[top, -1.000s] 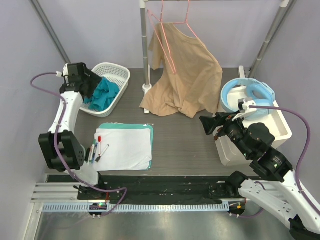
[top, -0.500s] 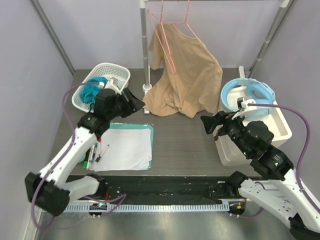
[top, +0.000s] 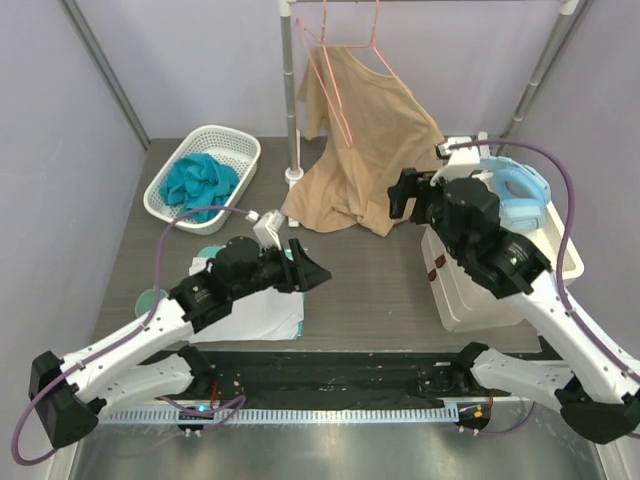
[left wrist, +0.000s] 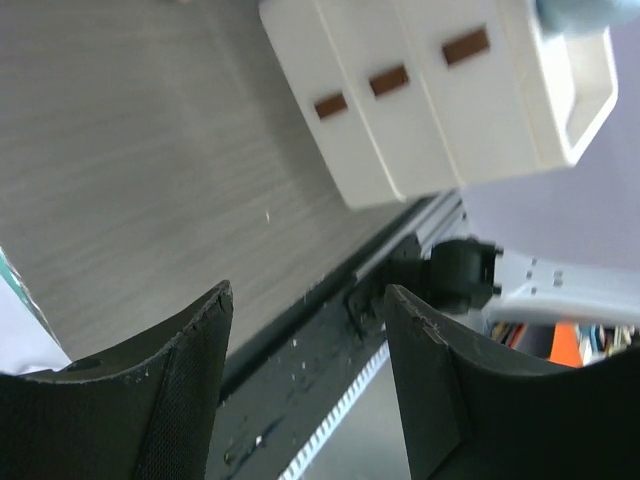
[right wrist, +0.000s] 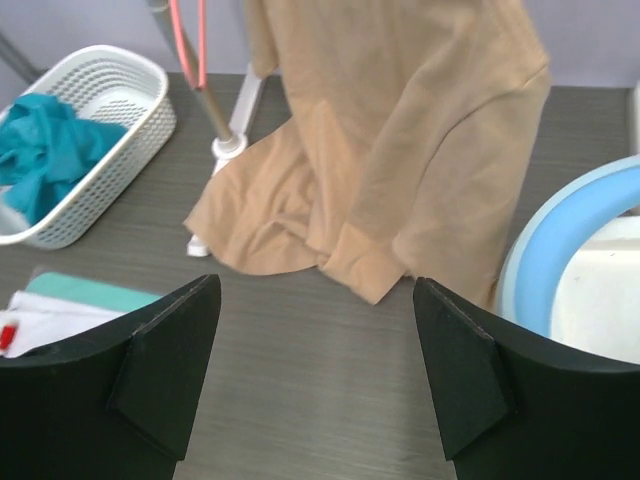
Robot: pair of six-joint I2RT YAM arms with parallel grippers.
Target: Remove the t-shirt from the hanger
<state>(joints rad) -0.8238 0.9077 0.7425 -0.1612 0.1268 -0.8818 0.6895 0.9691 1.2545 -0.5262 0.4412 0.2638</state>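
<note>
My right gripper grabs the t-shirt's bin-side shoulder at the pink hanger's end next. This leaves the t-shirt's neck and other shoulder free to remove the hanger.
A tan t-shirt (top: 372, 150) (right wrist: 400, 160) hangs partly off a pink wire hanger (top: 345, 70) on the rail at the back, its lower half pooled on the table. My right gripper (top: 400, 193) (right wrist: 316, 380) is open and empty, raised just right of the shirt's hem and facing it. Over the middle of the table, near the front, my left gripper (top: 312, 270) (left wrist: 308, 385) is open with nothing between its fingers, well short of the shirt. The hanger's pink wire (right wrist: 187, 40) shows at the top left of the right wrist view.
A white basket (top: 228, 143) holding a teal cloth (top: 200, 183) stands at the back left. White and teal papers (top: 270, 310) lie under the left arm. A white bin (top: 470, 290) (left wrist: 430, 110) with a blue ring (top: 520, 190) sits at the right. The rack's upright pole (top: 290, 100) stands left of the shirt.
The left arm swung from the basket down and right to the table's middle front. The right arm rose and moved back toward the shirt's right side.
</note>
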